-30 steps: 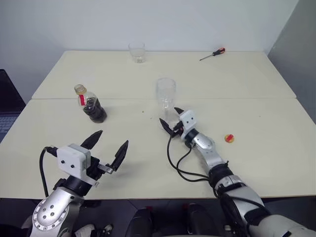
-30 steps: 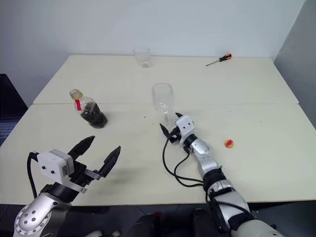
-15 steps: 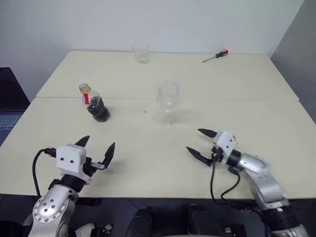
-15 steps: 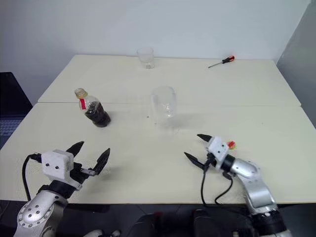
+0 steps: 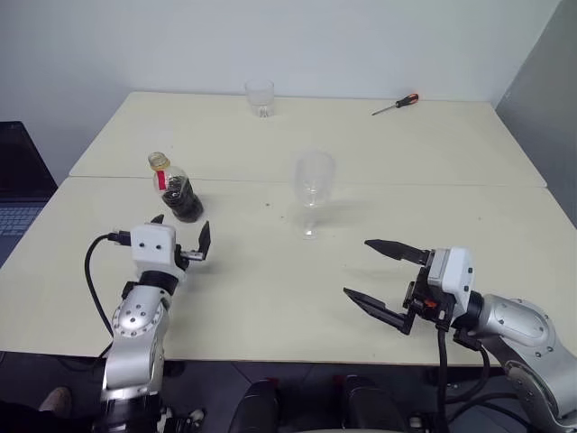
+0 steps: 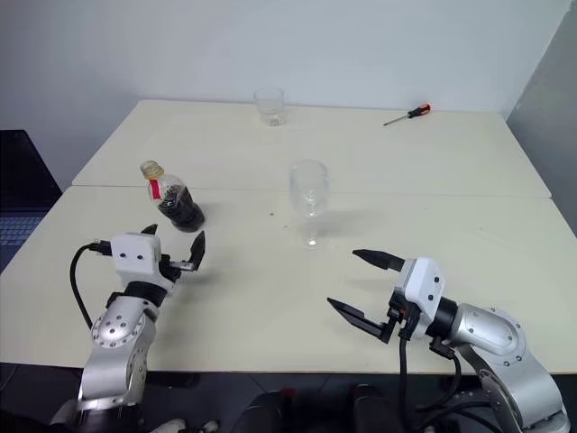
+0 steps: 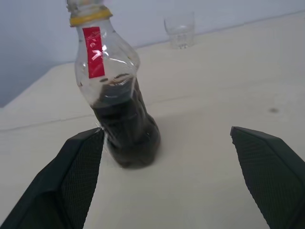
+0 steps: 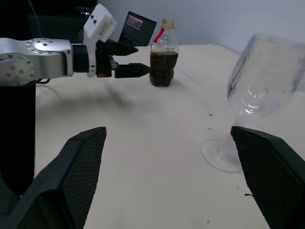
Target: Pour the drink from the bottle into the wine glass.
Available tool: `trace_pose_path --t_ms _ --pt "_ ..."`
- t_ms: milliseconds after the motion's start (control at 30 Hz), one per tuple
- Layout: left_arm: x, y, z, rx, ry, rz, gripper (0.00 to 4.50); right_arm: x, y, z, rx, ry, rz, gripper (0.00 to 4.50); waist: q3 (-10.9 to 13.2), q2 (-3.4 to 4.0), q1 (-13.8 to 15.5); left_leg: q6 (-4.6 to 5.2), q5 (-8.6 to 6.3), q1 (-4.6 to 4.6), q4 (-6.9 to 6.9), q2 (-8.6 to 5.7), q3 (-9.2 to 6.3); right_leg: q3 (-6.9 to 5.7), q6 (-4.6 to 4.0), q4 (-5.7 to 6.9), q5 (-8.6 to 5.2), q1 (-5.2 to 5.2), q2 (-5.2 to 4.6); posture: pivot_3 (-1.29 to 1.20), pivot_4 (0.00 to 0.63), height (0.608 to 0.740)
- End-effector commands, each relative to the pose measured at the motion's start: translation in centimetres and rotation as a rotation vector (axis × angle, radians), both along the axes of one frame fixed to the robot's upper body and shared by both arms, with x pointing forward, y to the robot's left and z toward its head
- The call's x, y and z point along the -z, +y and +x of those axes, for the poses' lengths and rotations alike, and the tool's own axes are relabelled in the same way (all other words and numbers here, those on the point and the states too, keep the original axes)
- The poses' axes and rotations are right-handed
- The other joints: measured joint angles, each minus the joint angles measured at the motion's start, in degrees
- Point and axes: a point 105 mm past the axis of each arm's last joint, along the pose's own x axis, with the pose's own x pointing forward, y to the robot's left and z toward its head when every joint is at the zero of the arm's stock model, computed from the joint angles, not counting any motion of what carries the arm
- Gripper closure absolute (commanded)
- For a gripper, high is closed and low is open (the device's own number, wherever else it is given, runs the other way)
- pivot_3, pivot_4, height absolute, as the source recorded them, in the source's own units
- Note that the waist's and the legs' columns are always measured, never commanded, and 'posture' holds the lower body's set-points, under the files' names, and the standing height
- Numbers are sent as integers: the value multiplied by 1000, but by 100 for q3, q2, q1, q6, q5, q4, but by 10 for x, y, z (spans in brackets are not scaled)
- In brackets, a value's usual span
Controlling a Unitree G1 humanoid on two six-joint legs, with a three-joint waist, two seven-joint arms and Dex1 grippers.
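Note:
My left gripper grabs the open bottle around its narrow part below its bulge next, to pour the dark drink in the bottle's lower half.
The bottle stands upright at the left of the table, a red label strip on its neck and the dark drink filling its lower half. My left gripper is open just in front of it; in the left wrist view the bottle stands beside one of my fingers. The wine glass stands upright mid-table, clear inside. My right gripper is open, well short of the glass, with nothing between its jaws. The right wrist view shows the wine glass and the bottle.
A short clear tumbler and a red-handled screwdriver lie at the far edge. A laptop sits off the table's left side. A seam runs across the table between two tops.
My right gripper has drawn back from the wine glass's foot toward the near right edge. My left gripper has gone forward to just before the bottle. Both stayed open.

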Motion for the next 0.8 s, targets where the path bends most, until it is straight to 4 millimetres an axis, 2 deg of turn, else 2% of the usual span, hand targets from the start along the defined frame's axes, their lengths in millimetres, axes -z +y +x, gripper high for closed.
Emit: trace_pose_path --t_ms 33,300,600,800 --pt "-21 23 7 -82 -89 60 0 -10 1 -4 3 -40 9 36 0 -1 -2 0 0 0 0 0 0 0 0 0 0 0 0 0 150 740" --pt "-29 44 27 -107 -119 69 0 -10 1 -3 30 -42 9 36 -1 -6 -2 0 0 0 0 -2 0 -6 4 0 3 -2 -3 0 150 740" --pt "-23 32 54 -17 -101 11 0 -15 0 4 65 -49 25 36 -1 -8 -4 -1 0 -1 1 -4 2 -11 7 0 5 -3 -3 0 150 740" --pt "-18 31 68 7 -84 -4 0 -17 -2 8 84 -55 21 36 -1 -9 -4 0 0 0 1 -5 2 -10 9 0 5 -4 -4 0 150 740"
